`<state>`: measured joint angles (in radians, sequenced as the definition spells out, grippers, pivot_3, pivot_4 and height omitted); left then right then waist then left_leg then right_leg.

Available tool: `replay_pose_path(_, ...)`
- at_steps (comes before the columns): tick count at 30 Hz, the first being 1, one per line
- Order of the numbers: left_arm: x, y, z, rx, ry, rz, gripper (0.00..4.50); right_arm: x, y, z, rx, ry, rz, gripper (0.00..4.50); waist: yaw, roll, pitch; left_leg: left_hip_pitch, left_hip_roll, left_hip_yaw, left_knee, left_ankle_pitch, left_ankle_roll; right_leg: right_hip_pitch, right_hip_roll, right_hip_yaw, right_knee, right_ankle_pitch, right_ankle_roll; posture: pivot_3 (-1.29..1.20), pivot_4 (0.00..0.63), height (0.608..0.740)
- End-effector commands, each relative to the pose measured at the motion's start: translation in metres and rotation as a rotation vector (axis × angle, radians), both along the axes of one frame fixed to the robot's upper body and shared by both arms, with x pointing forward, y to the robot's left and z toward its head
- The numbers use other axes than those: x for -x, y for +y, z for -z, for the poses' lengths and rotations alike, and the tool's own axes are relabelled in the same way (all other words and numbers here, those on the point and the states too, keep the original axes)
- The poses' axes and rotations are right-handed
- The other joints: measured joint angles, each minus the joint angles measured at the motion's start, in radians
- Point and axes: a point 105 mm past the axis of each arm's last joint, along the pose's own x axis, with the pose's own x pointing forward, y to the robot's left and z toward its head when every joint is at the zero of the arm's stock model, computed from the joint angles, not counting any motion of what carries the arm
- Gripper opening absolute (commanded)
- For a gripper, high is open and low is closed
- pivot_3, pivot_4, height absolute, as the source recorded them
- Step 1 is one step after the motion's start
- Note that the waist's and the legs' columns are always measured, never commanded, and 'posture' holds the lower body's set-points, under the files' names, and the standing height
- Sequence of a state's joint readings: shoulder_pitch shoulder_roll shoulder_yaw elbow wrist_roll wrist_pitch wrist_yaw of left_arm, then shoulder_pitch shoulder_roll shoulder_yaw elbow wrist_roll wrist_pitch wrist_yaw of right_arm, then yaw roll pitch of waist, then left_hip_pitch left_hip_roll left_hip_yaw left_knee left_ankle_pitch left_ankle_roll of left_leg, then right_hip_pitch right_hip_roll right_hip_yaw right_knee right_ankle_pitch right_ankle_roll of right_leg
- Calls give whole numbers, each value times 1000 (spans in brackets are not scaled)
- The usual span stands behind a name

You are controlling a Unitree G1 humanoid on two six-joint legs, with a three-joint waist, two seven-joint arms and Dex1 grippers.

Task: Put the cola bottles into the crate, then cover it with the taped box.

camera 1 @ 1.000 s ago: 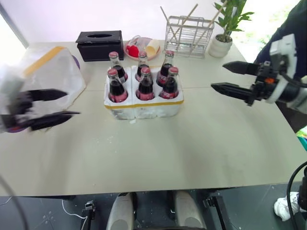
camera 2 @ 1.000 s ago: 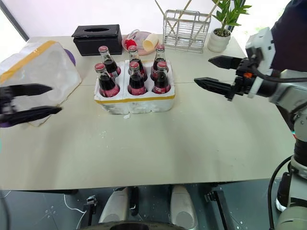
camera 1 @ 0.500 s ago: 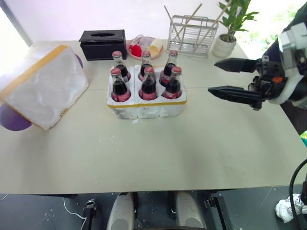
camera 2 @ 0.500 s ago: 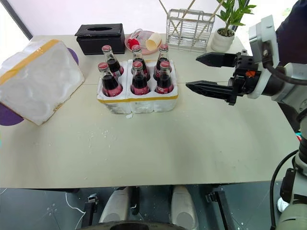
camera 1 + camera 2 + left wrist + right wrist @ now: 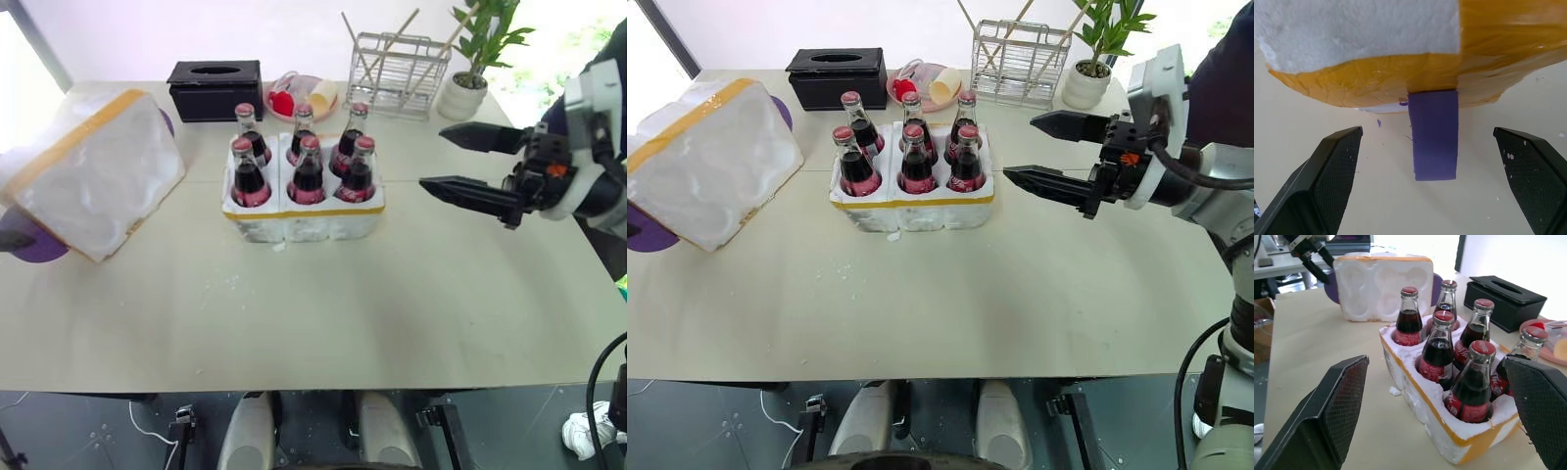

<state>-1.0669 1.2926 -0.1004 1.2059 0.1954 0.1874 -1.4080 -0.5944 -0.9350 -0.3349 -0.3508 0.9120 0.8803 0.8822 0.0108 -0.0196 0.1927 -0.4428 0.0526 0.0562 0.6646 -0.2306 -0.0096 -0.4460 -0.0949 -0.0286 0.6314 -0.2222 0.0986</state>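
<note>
I need to lower my left gripper about 3 cm and move it about 3 cm toward the purple strip (image 5: 1434, 142) below the yellow taped edge (image 5: 1376, 78) before closing, because my fingers stop short of it and would miss now.
Six cola bottles (image 5: 308, 176) with red caps stand upright in the wells of the crate (image 5: 304, 223), a low white foam tray with a yellow tape band, at the table's middle. The taped box (image 5: 98, 176) lies tilted at the left, with purple handles at its ends (image 5: 39, 250), its moulded hollow side (image 5: 1383, 289) facing the crate. My right gripper (image 5: 431, 157) hovers open just right of the crate, pointing at it. My left gripper (image 5: 1426, 129) is open at the box's far left side, facing its yellow taped edge (image 5: 1488, 58) and a purple strip (image 5: 1434, 142).
Along the back stand a black tissue box (image 5: 216, 90), a pink plate (image 5: 294, 98) with small items, a wire rack (image 5: 397, 73) holding sticks and a potted plant (image 5: 470, 88). White foam crumbs (image 5: 230, 284) dot the table in front of the crate.
My left gripper has swung left from in front of the taped box, out past the table's left edge to the box's outer side. The right gripper has barely shifted.
</note>
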Motion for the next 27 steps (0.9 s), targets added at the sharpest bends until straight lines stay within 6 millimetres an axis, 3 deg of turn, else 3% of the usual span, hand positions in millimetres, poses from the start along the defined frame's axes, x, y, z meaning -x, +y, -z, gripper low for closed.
replay_pose_path(1, -6, 1, 2, -29, -1, -20, 4500, 10, -2, -12, -3, -63, 14, 4487, 1, 0, 0, 0, 0, 0, 0, 0, 0, 0, 0, 0, 0, 0, 0, 0, 150, 740)
replay_pose_path(4, -15, -5, 8, -7, -7, -24, 4500, 15, 0, -10, 5, -62, 8, 4487, 2, -2, 0, 0, 0, -1, 0, 0, 0, 0, 0, 0, 0, 0, 0, 0, 150, 740)
replay_pose_path(7, -20, -8, 15, 5, -3, -20, 3709, 20, 1, -11, 13, -62, -9, 4500, 1, -2, 0, 0, 0, -1, 0, 0, 0, 0, 0, 0, 0, 0, 0, 0, 150, 740)
replay_pose_path(13, -25, -12, 18, 23, -17, -21, 587, 22, 1, -11, 16, -47, -21, 4500, 1, -2, 0, 0, 0, -1, 0, 0, 0, 1, 0, 0, 0, 0, 0, 0, 150, 740)
replay_pose_path(14, -24, -11, 18, 18, -16, -20, 342, 22, 1, -10, 17, -42, -22, 4500, 2, -2, 0, 0, 0, -1, 1, 0, 0, 1, 0, 0, 0, 0, 0, 0, 150, 740)
replay_pose_path(19, -30, -9, -2, -28, -126, -6, 337, 22, 1, -7, 14, -22, -26, 4500, 1, -2, 0, 0, 0, -1, 1, 0, 0, 1, 0, 0, 0, 0, 0, 0, 150, 740)
replay_pose_path(23, -46, -17, -36, -113, -324, 50, 337, 19, -1, -3, 20, -32, -1, 4500, 2, -3, 0, 0, 0, -2, 1, 0, 0, 1, 0, -1, 0, 0, 0, 0, 150, 740)
replay_pose_path(27, -66, -44, -81, -235, -573, 159, 337, 17, -3, 2, 11, -14, 8, 4500, 3, -4, 0, 0, 0, -2, 2, 0, 0, 2, 0, -1, 0, 0, 0, 0, 150, 740)
